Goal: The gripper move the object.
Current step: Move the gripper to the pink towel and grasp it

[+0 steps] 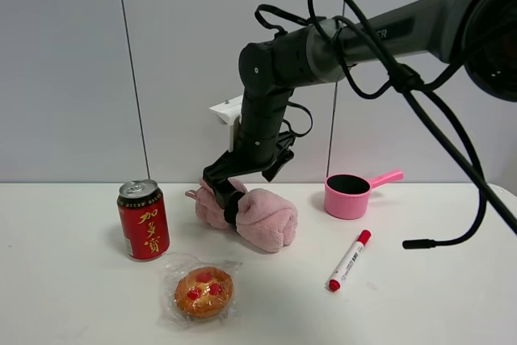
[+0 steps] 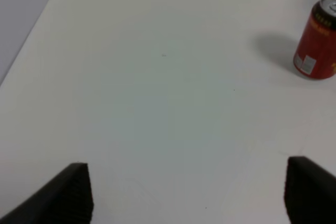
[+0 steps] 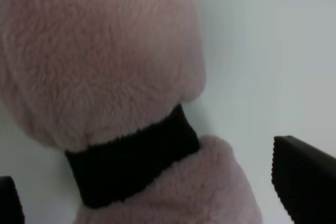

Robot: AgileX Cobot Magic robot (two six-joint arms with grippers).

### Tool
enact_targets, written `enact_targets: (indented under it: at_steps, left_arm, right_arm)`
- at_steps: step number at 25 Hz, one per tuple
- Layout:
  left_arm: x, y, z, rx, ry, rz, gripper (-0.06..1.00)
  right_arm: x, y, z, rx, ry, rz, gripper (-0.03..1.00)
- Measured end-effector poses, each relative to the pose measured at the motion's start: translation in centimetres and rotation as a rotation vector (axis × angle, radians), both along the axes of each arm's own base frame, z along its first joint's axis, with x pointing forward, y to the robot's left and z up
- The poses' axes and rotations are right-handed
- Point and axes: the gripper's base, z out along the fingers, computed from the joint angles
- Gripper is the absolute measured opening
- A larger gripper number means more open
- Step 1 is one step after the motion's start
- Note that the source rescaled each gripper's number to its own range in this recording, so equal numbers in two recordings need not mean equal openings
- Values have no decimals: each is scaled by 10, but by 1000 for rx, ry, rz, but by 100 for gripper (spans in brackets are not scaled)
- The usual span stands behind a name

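My right gripper's fingers end above the top of the towel's pink folds, so it now moves lower before closing on the towel's black band point(image 1: 232, 211) point(image 3: 134, 158).
The pale pink rolled towel point(image 1: 257, 217) lies on the white table point(image 1: 65, 296) just right of the can, with a black band point(image 1: 232, 209) round its middle. My right gripper point(image 1: 223, 186) reaches across from the right and hangs low over the towel's banded middle. In the right wrist view the towel point(image 3: 100, 56) and its band point(image 3: 131, 161) fill the frame between the spread fingers point(image 3: 304, 179). The right gripper point(image 3: 157, 195) is open, and the visible finger stands apart from the towel. My left gripper point(image 2: 186, 198) is open and empty over bare table.
A red drink can point(image 1: 144, 220) stands left of the towel and also shows in the left wrist view point(image 2: 317, 38). A wrapped pastry point(image 1: 203, 291) lies in front. A pink pot with a handle point(image 1: 351, 194) and a red marker point(image 1: 348, 260) lie to the right.
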Motion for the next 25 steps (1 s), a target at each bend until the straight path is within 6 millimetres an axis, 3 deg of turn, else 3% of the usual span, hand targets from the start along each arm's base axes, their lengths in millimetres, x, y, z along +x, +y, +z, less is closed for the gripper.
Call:
enact_targets:
  at_steps: [9, 18, 20, 22, 25]
  left_arm:
    - [0, 0, 0, 1, 0, 0, 100]
    - [0, 0, 0, 0, 0, 0, 100]
    - [0, 0, 0, 0, 0, 0, 100]
    - [0, 0, 0, 0, 0, 0, 100]
    - [0, 0, 0, 0, 0, 0, 100]
  right_arm:
    - [6, 9, -31, 53, -3, 18, 100]
    - [8, 11, -48, 34, -10, 58, 97]
    - [9, 11, -47, 29, -15, 61, 85]
    - [9, 10, -47, 16, -20, 66, 57]
    - [8, 8, -48, -1, -8, 66, 5]
